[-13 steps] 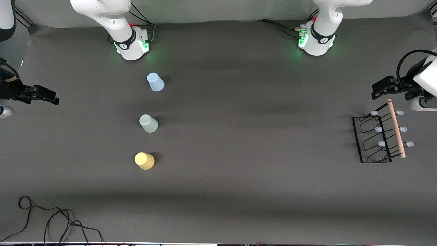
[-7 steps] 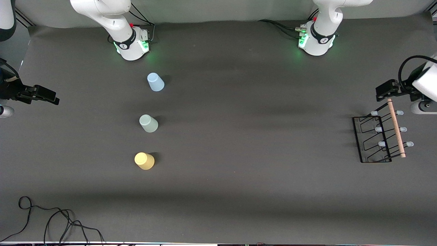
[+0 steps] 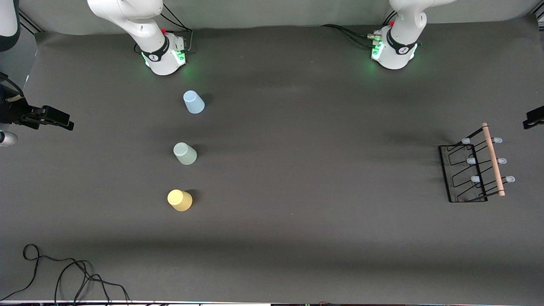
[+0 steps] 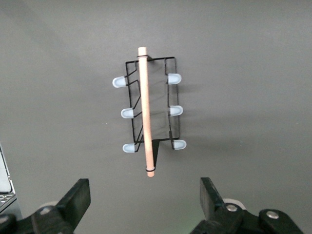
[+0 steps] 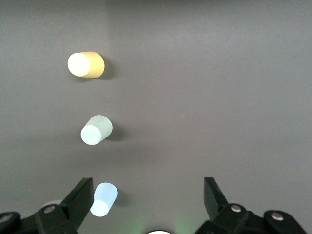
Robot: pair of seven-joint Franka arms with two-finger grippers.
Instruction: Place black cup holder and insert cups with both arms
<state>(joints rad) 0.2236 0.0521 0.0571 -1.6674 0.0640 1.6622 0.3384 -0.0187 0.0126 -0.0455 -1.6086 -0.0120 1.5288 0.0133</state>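
Note:
The black cup holder's white-tipped prongs need to stay free for cups, so my left gripper should grab the holder by its wooden rod handle (image 3: 493, 158) (image 4: 146, 112) next.
The black cup holder (image 3: 471, 170) stands on the dark table at the left arm's end, its wooden rod handle (image 3: 493, 158) on top. It also shows in the left wrist view (image 4: 148, 112). My left gripper (image 4: 145, 200) is open and empty, high above the holder, and only its tip (image 3: 534, 118) shows at the front view's edge. Three cups stand upside down in a row near the right arm's base: light blue (image 3: 193, 102), pale green (image 3: 185, 153), yellow (image 3: 179, 200). My right gripper (image 5: 147, 197) is open and empty, held high at the right arm's end (image 3: 49, 118).
The two green-lit arm bases (image 3: 163, 53) (image 3: 393, 49) stand at the table's back edge. A loose black cable (image 3: 63, 272) lies at the corner nearest the front camera, at the right arm's end.
My left gripper has drawn away from the holder toward the table's end and has almost left the front view. The right arm, cups and holder have not moved.

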